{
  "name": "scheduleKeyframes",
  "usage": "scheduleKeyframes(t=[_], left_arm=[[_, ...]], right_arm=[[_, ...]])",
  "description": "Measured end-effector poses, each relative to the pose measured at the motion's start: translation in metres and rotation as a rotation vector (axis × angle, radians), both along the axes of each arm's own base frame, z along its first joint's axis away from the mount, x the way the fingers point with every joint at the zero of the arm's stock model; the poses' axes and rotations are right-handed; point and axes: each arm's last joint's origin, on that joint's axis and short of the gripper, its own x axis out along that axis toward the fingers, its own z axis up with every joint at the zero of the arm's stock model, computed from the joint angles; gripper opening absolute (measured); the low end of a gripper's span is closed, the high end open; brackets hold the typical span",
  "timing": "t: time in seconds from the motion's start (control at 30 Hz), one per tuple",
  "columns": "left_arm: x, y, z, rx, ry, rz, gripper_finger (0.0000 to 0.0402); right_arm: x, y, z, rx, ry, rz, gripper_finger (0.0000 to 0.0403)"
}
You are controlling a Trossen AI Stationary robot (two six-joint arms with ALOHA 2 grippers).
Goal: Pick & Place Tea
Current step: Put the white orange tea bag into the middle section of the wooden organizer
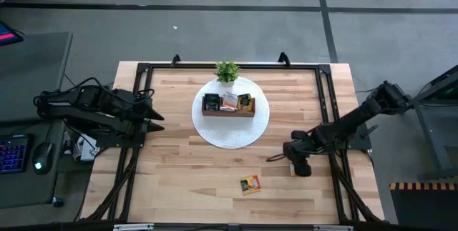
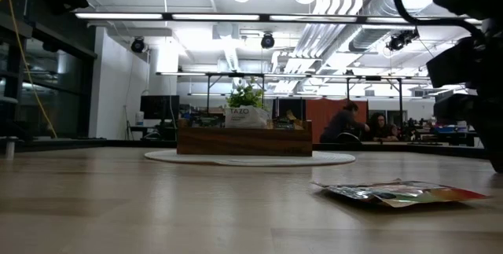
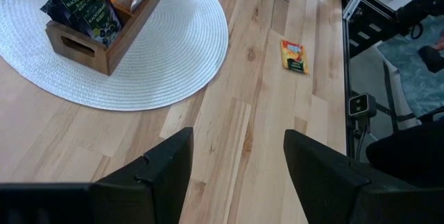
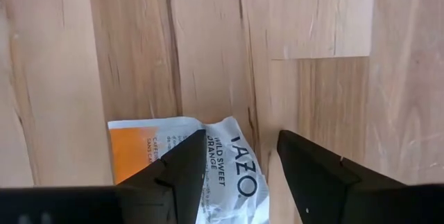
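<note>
My right gripper closes next, since its fingers reach down either side of the white end (image 4: 239, 160), one low beside the wood. Closing now would catch the sachet.
A white and orange tea sachet (image 4: 208, 161) lies flat on the wooden table near its right edge. My right gripper (image 4: 241, 141) points down over it, open, one finger over the sachet's white part and the other beside its white edge. A second tea sachet (image 1: 250, 184) lies flat toward the table's near edge. Dark green, orange and white sachets stand in the brown wooden tray (image 1: 228, 106) on a round white mat (image 1: 230, 132). My left gripper (image 3: 238, 137) hangs open above the table's left side, far from all of them. My right gripper comes at the white and orange sachet from above, its fingers (image 4: 182, 165) standing over the sachet's edge nearest them. The fingers themselves hide the place, so I cannot tell whether they touch it. The sachet lies on the table.
A small green potted plant (image 1: 227, 71) stands at the mat's far edge behind the tray. A black frame (image 1: 325, 102) runs along the table's sides. Bare wood lies between the mat and the near edge. People sit in the room beyond the table (image 2: 346, 124).
</note>
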Motion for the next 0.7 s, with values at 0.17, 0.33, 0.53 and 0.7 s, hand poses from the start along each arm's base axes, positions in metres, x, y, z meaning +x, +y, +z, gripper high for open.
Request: scheduleKeyframes(t=[0.17,0.33,0.53,0.7], left_arm=[[-0.0001,0.0,0.0,0.0,0.0,0.0,0.0223],[0.0,0.0,0.0,0.0,0.0,0.0,0.0223],[0.0,0.0,0.0,0.0,0.0,-0.001,0.0223],[0.0,0.0,0.0,0.0,0.0,0.0,0.0223]], right_arm=[[-0.0065,0.0023,-0.0068,-0.011,-0.017,-0.032,0.0181],[-0.0071,0.0038,-0.0073,-0.023,-0.03,-0.034,0.0181],[-0.0072,0.0034,-0.0076,-0.034,-0.033,-0.032,0.016],[-0.0077,0.0026,-0.0079,-0.05,-0.033,-0.026,0.0108]])
